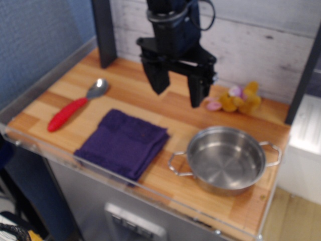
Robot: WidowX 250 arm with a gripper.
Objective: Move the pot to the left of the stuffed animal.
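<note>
The pot should go beside the stuffed animal (237,99), so the robot's gripper will next grab the steel pot's rim (197,137).
The shiny steel pot (225,158) with two wire loop handles sits empty at the front right of the wooden counter. The small yellow-tan stuffed animal (237,99) with pink ears lies at the back right, behind the pot. My black gripper (179,94) hangs open and empty above the counter's middle, left of the stuffed animal and up-left of the pot. Its two fingers (159,80) point down with a wide gap between them. The frame is slightly blurred.
A folded purple towel (124,142) lies front centre. A spoon with a red handle (75,105) lies at the left. A dark post (104,32) stands at the back left. A clear rim (125,183) runs along the counter's front edge.
</note>
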